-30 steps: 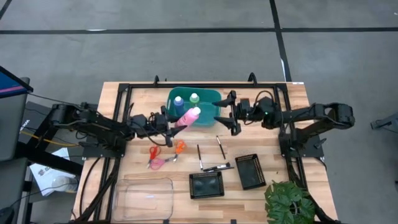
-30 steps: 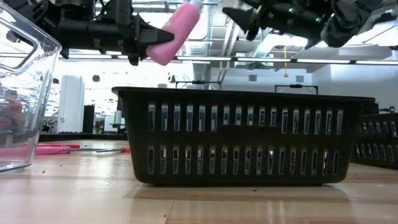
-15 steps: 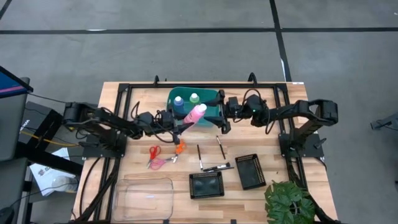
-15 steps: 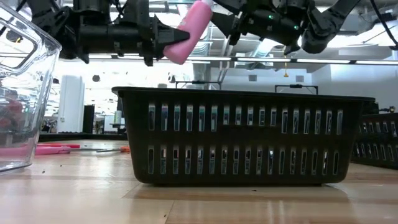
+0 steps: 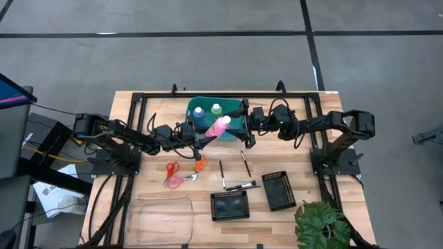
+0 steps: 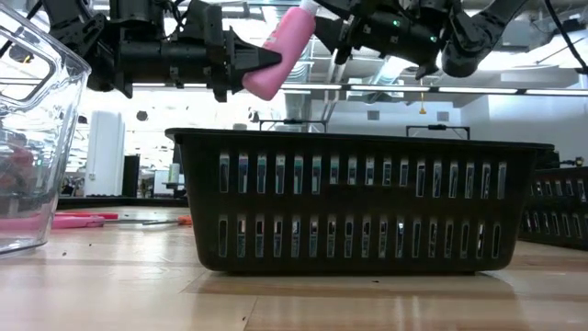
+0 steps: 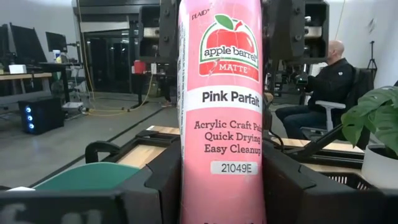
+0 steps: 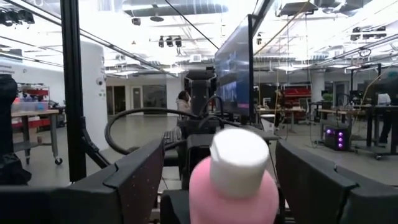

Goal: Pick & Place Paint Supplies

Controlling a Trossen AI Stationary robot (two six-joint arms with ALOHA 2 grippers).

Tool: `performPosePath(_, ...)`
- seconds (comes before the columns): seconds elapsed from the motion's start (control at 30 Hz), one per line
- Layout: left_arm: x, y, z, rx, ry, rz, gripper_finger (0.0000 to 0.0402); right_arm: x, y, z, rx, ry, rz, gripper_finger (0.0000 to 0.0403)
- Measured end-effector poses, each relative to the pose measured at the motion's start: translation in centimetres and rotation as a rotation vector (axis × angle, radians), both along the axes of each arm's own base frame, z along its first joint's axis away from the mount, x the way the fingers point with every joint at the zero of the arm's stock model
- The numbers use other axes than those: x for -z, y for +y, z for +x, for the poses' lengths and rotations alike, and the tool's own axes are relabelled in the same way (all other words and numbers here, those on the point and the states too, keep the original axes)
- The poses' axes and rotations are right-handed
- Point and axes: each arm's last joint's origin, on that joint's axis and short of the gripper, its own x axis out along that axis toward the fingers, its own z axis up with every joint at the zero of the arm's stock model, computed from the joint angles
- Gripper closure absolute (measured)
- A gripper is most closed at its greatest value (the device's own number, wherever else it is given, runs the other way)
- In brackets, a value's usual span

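Next, my right gripper grabs the pink bottle by its white cap (image 5: 225,120) to place it upright in the teal basket.
A pink bottle (image 5: 216,128) with a white cap (image 8: 239,160) hangs tilted over the near rim of the teal basket (image 5: 235,114), which holds a blue bottle (image 5: 199,112) and a green bottle (image 5: 216,108). My left gripper (image 5: 199,137) is shut on the pink bottle. My right gripper (image 5: 243,125) is open at the cap end. Its fingers (image 8: 137,177) stand on either side of the cap with a gap on each side. Scissors (image 5: 173,173) and dark brushes (image 5: 222,173) lie on the table nearer the front. My left gripper pinches the pink bottle's lower body (image 7: 221,180) between its two fingers, one on each side. The fingers (image 6: 234,62) come about level from the table's left. The bottle is lifted clear and tilts up toward the right, cap end highest (image 6: 299,14).
Two black mesh trays (image 5: 230,205) (image 5: 278,190) sit near the front edge, a clear container (image 5: 160,220) at the front left, and a potted plant (image 5: 322,225) at the front right corner. A black frame (image 5: 138,104) borders the table top.
My left gripper has carried the pink bottle a little toward the table's right, still tilted and clear of the table. My right gripper has moved toward the left until its open fingers stand around the bottle's cap. Both have nearly stopped in the last half second.
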Motion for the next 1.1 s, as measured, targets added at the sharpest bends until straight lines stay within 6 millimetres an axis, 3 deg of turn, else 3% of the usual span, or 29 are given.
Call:
performPosePath(0.2,0.0,0.0,0.0,0.0,0.0,0.0,0.0252,-0.5,-0.1,0.6,0.0,0.028,0.001,0.0158)
performPosePath(0.47,0.0,-0.1,0.0,0.01,0.0,0.001,0.0252,-0.5,0.5,0.7,0.003,0.028,-0.034,0.0301)
performPosePath(0.7,0.0,-0.1,0.0,0.016,0.003,0.017,0.025,-0.5,0.6,0.7,0.005,0.025,-0.065,0.0303)
performPosePath(0.97,-0.5,-0.1,-1.5,0.032,0.1,0.127,0.0153,-0.1,0.7,0.9,-0.013,0.063,-0.068,0.0303)
performPosePath(1.1,-1.4,-0.2,-2.9,0.026,0.152,0.123,0.0126,-0.1,0.7,0.9,-0.014,0.069,-0.073,0.0303)
